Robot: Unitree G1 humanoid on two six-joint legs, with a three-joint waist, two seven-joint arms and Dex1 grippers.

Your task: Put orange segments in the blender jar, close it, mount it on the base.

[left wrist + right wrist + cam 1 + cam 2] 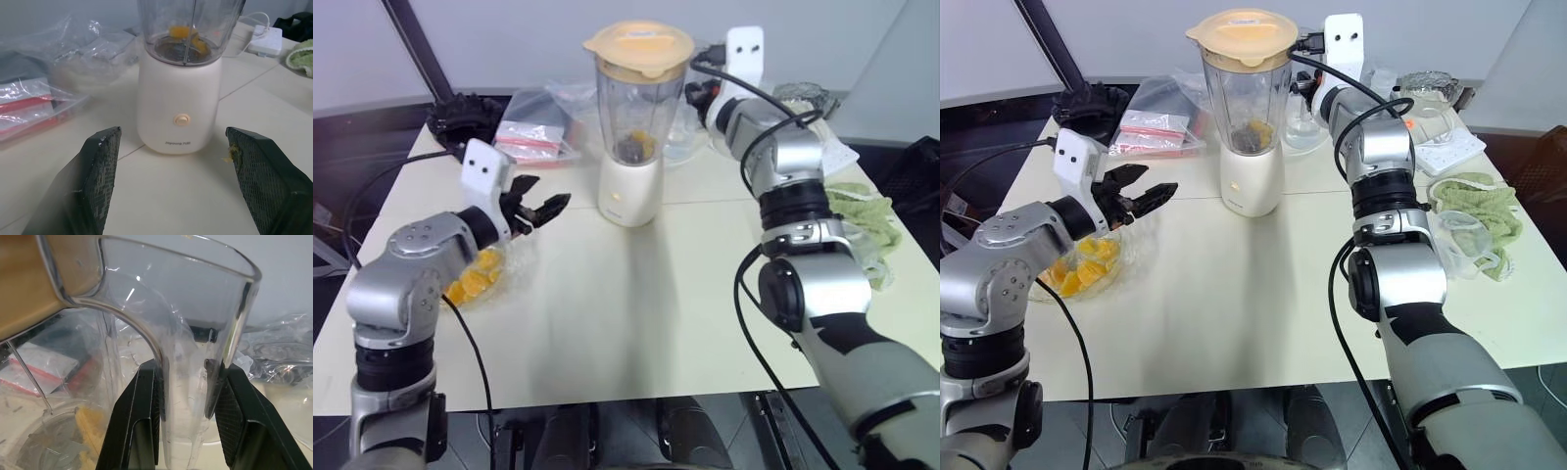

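Observation:
The blender jar (638, 113) stands upright on the cream base and would stay standing, so the robot's right gripper should open.
The blender jar (638, 113) stands upright on the cream base (629, 191), with a flat yellow lid (639, 47) on top. A few orange segments (641, 145) lie at the jar's bottom. More orange segments (1085, 270) sit in a clear bowl (1121, 262) at the left. My right gripper (186, 367) is at the right of the jar, shut on its clear handle (188, 396). My left gripper (546, 193) hovers open above the bowl's far side, level, pointing at the base (178, 107), with nothing between its fingers.
Plastic bags with red strips (538, 132) and a black object (460, 113) lie at the back left. A green cloth (862, 211), a clear cup (1464, 235), a white power strip (1449, 152) and a glass bowl (1427, 86) crowd the right side.

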